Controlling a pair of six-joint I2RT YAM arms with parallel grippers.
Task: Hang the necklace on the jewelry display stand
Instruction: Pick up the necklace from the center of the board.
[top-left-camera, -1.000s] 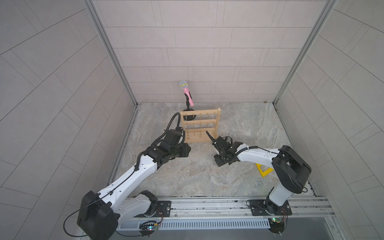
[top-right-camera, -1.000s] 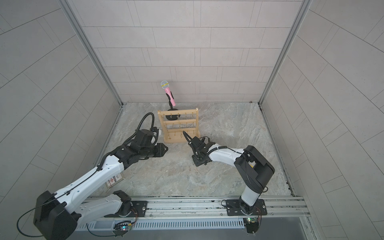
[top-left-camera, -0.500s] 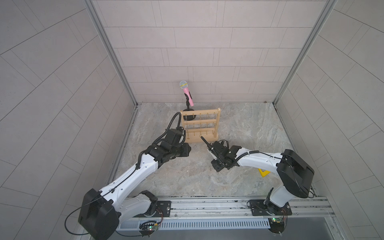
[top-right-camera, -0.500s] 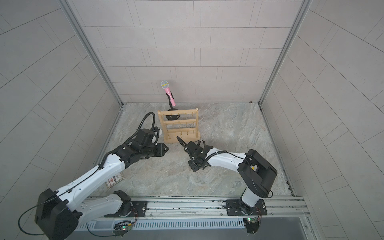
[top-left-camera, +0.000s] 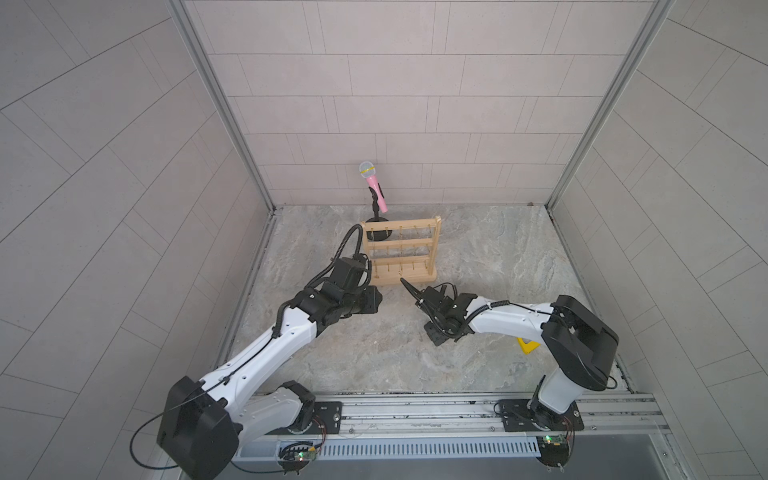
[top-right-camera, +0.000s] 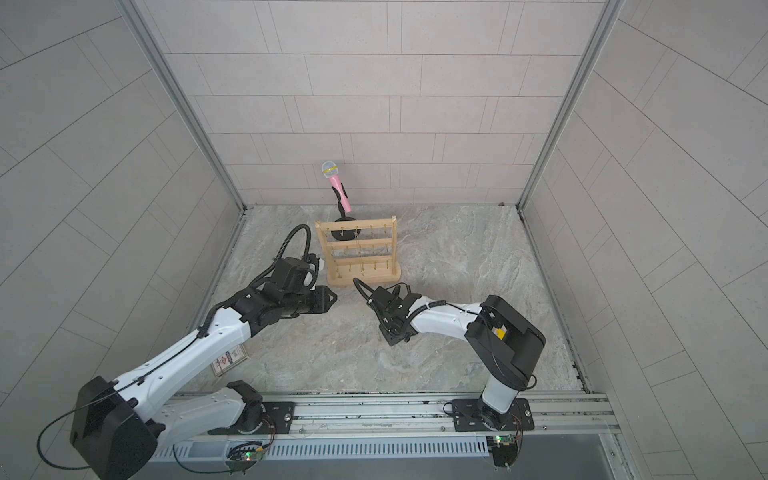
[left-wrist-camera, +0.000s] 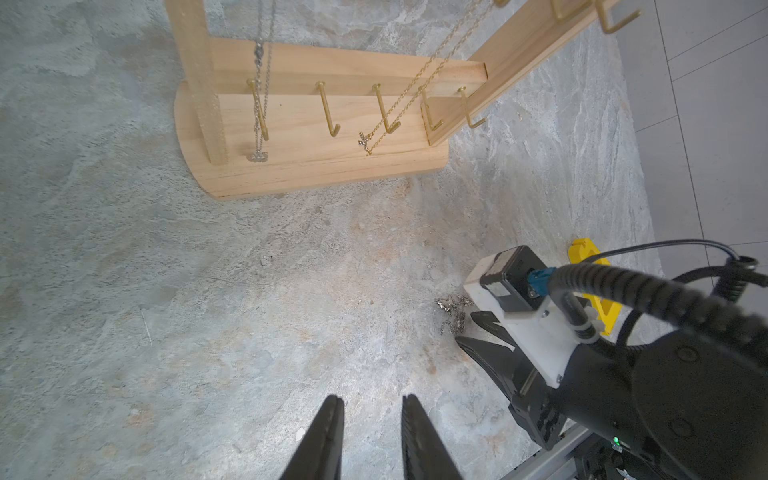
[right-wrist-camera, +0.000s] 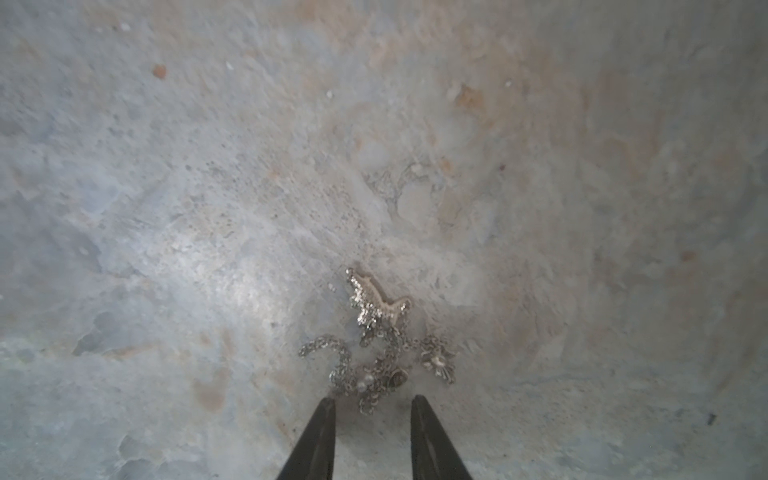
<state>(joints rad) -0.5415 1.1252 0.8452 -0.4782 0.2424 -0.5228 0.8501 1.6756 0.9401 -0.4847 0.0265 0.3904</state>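
Note:
The pendant should stay free to hang, so I need to grab the necklace (right-wrist-camera: 374, 353) next with my right gripper, by the chain at the near edge of the heap.
The necklace (right-wrist-camera: 374, 353) is a small silver heap with a sparkly pendant, lying on the stone floor. My right gripper (right-wrist-camera: 372, 401) is open and low over the floor. Its fingertips (right-wrist-camera: 417, 405) straddle the near edge of the heap without closing on it. From the left wrist the heap (left-wrist-camera: 453, 309) shows just ahead of the right fingers (left-wrist-camera: 478, 322). The jewelry display stand (top-left-camera: 401, 253) (top-right-camera: 357, 253) stands upright at the back middle, its base (left-wrist-camera: 316, 166) a short way from the heap. My left gripper (left-wrist-camera: 372, 400) is open and empty, left of the right arm.
A silver chain (left-wrist-camera: 259, 83) and a gold chain (left-wrist-camera: 399, 108) hang from the stand's hooks. A pink microphone (top-left-camera: 374, 187) on a black stand sits behind the rack. A yellow piece (top-left-camera: 527, 345) lies under the right arm. Tiled walls close in three sides.
The right gripper has moved left and down to the floor in front of the stand's base, and its jaws have parted. The left arm has stayed put.

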